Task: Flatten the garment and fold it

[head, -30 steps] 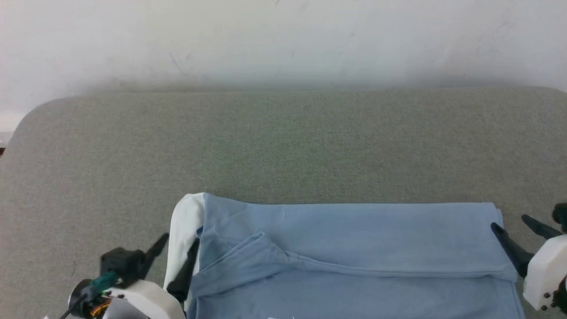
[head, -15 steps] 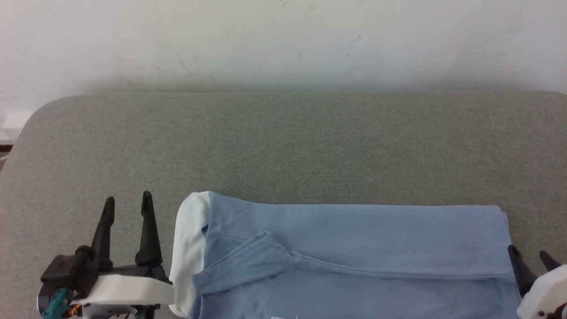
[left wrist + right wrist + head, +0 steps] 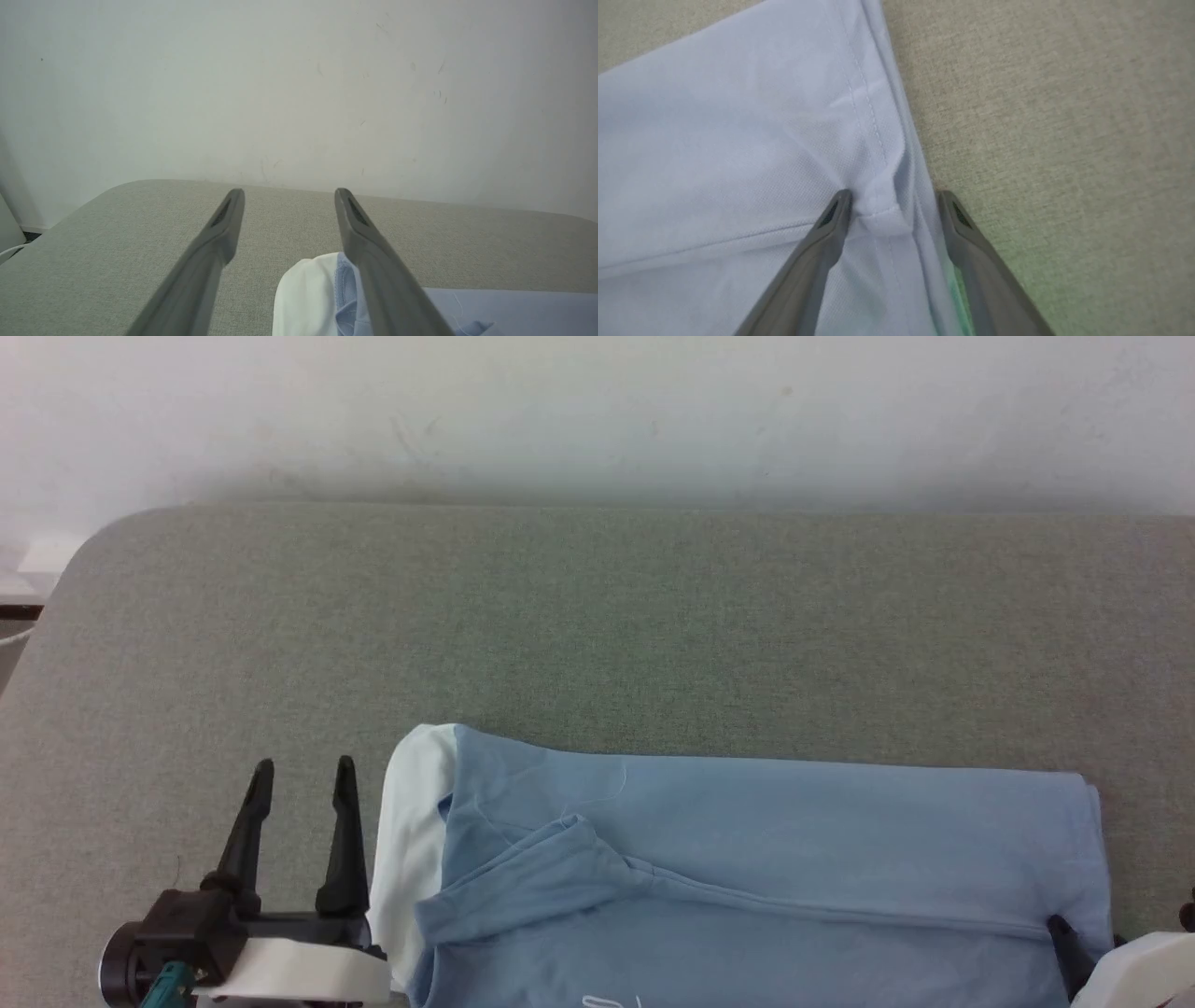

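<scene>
The right gripper grabs the garment by its stitched hem edge next, to fold the garment over toward its white collar.
The garment, a light blue polo shirt, lies along the near side of the grey table, with its white collar at the left end and a sleeve folded across the body. My left gripper stands open just left of the collar, fingers pointing away, nothing between them; in the left wrist view the left gripper hovers above the table with the collar below its right finger. My right gripper is open, its fingers straddling the garment's stitched right edge. One right finger shows at the garment's lower right corner.
A white wall rises behind the table's far edge. The table's rounded left corner drops off toward the floor. Bare fabric tabletop stretches beyond the garment and to its left.
My left gripper has come off the collar, moved left and turned its fingers to point away. My right gripper has sunk toward the bottom edge. The camera has shifted slightly.
</scene>
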Controlling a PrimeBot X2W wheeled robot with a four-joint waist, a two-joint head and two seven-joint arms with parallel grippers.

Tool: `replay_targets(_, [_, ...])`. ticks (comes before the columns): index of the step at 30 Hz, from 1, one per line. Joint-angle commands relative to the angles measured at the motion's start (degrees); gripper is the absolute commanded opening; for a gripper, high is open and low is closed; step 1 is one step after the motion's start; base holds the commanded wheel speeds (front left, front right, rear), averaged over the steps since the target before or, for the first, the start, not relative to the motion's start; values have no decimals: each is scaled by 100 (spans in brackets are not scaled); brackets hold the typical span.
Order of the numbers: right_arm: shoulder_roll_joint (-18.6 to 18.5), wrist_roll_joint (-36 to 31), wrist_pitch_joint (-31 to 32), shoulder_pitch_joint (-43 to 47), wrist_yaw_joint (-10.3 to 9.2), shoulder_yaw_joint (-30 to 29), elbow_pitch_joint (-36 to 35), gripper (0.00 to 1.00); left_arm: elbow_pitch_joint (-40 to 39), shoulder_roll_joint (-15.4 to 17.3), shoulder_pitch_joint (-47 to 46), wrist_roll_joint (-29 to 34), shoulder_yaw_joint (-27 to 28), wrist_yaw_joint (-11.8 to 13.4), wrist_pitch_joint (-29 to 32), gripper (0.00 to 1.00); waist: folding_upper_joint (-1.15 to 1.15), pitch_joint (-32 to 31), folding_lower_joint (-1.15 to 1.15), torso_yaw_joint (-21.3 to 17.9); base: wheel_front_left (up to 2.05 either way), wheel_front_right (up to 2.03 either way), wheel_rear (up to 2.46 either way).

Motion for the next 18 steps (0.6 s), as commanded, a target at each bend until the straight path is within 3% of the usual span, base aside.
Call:
replay_targets(1, [82,-10,65,-41,-5,96,201,100,17,-58,-22,126,40,-88,-27,100,0,82,1,55,0,0,0])
replay_targets(5, [110,109,143,-28,-5,370,363,100,32,-128,-54,245,77,-190,-27,100,0,134,1,96,0,0,0])
replay_targets(6, [114,140,152,-19,-5,435,383,36,40,-141,-58,265,86,-208,-27,100,0,139,1,103,0,0,0])
replay_targets(7, [116,163,142,-16,-5,480,400,4,50,-153,-60,280,98,-225,-27,100,0,143,1,108,0,0,0])
replay_targets(8, [117,174,125,-14,-5,515,416,0,60,-164,-65,293,107,-240,-27,100,0,142,1,113,0,0,0])
replay_targets(18, [-236,7,-399,-179,-5,245,316,0,200,-222,-14,367,193,-341,-27,100,0,-94,1,20,0,0,0])
